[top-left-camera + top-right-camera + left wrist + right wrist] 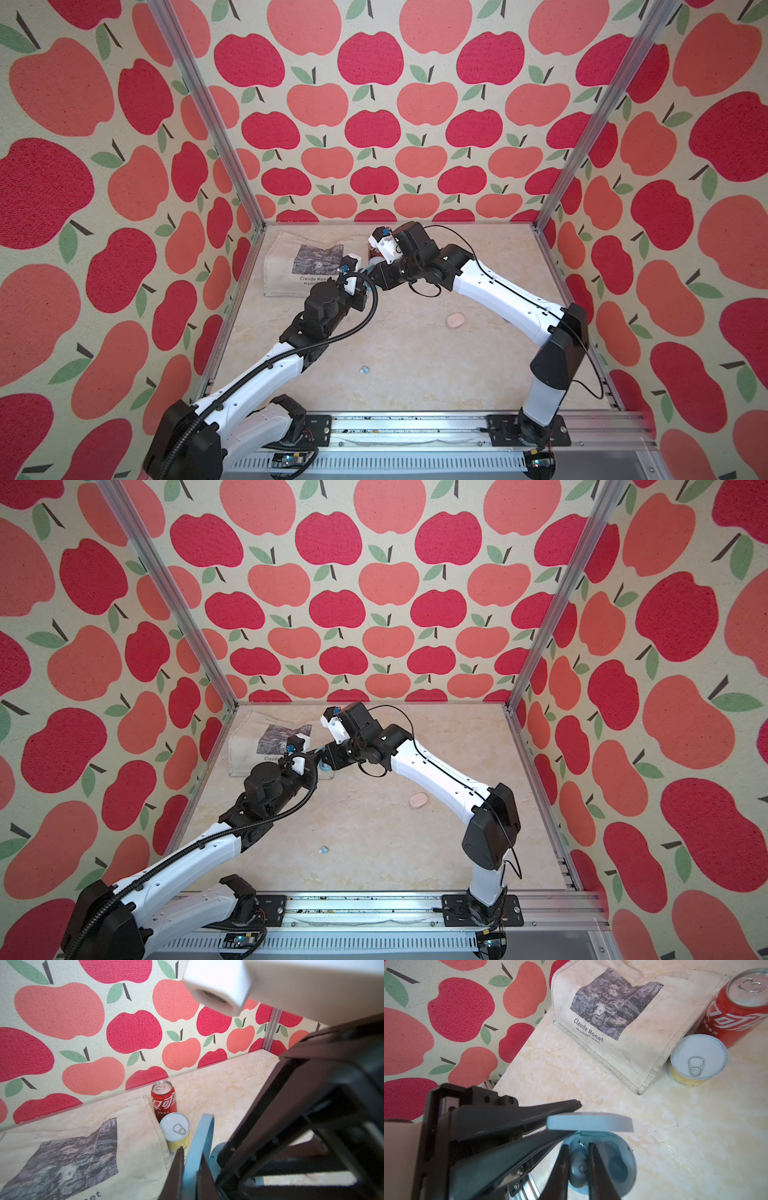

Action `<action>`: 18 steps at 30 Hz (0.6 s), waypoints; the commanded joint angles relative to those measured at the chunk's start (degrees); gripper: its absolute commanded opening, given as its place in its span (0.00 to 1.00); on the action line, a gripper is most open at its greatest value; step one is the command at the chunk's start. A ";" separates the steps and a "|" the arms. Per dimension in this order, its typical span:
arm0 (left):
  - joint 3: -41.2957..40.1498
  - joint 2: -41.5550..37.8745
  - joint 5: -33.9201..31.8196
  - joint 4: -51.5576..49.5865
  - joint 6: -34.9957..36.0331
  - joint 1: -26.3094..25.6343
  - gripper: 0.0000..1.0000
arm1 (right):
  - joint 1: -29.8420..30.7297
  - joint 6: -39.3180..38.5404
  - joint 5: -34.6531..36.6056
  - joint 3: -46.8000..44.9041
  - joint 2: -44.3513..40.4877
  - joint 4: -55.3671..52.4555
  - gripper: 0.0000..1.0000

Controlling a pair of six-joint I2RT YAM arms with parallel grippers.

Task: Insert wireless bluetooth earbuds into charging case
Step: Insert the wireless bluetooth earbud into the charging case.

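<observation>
I need to open my right gripper now. The earbud between my fingers lies lengthwise inside the case's socket, so it would rest there if I opened now.
A light blue charging case (631, 1159) is held open above the table, also seen in a top view (324, 765). My left gripper (192, 1160) is shut on the case's raised lid (202, 1132), holding it up. My right gripper (578, 1147) is shut on a light blue earbud (578, 1168), which sits at one socket of the case. The other socket (617, 1165) is empty. The left gripper's fingers (529, 1113) reach the lid (591, 1123) from the side. A second light blue earbud (365, 369) lies loose on the table nearer the front.
A cream tote bag (643, 1028) with a Monet print lies at the back left. A red cola can (735, 1009) and a short yellow can (695, 1064) stand beside it, close behind the case. A pink oval case (456, 319) lies under the right arm.
</observation>
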 commanded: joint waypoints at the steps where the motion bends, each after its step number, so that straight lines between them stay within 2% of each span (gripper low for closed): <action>1: 1.49 -1.07 -1.13 1.94 0.96 -0.36 0.00 | 0.57 0.57 -0.25 -0.62 0.74 0.16 0.09; 18: 1.05 -1.10 -1.32 2.18 0.88 -0.36 0.00 | 0.75 0.62 -0.51 0.28 -0.17 0.94 0.29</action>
